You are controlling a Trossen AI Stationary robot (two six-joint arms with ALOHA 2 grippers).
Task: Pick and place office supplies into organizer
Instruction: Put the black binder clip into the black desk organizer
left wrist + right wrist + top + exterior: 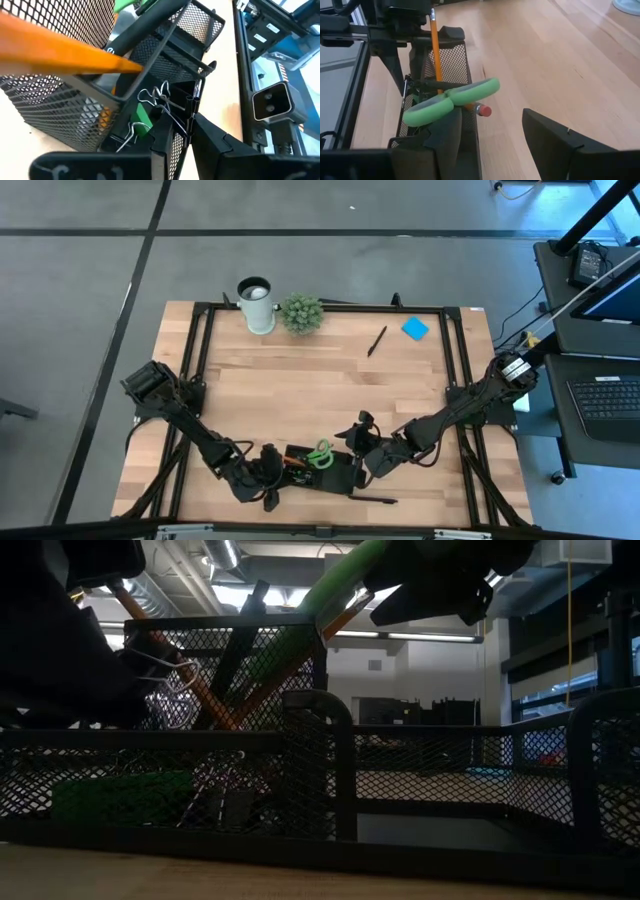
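Observation:
The binder clip (pixel 184 97) is over the organizer's low section inside its mesh sides, so it is now time for my left gripper to open.
The black mesh organizer (pixel 335 478) sits near the table's near edge, between my two grippers. Green-handled scissors (pixel 452 97) stand in its tall compartment with orange pencils (pixel 435 50), handles up. A green eraser (pixel 141 117) and loose binder clips lie in a low compartment. My left gripper (pixel 276 476) is at the organizer's left end, shut on a black binder clip (pixel 191 105). My right gripper (pixel 490 120) is open at the organizer's right end, just beside the scissors' handles. My left gripper pinches the binder clip by its black body (pixel 192 114) between its fingertips (pixel 215 140). The clip is lifted clear over the low compartment, level with the tall compartment's rim. Its wire handles (pixel 172 668) stick out past the fingers. My right gripper has one finger (pixel 447 134) right under the scissors' green handle; whether it touches, I cannot tell.
A black pen (pixel 376 340) and a blue sticky-note pad (pixel 415 329) lie toward the far right of the table. Another pen (pixel 370 500) lies at the near edge. A white cup (pixel 256 304) and a small plant (pixel 301 313) stand at the far edge. Bare wood lies between.

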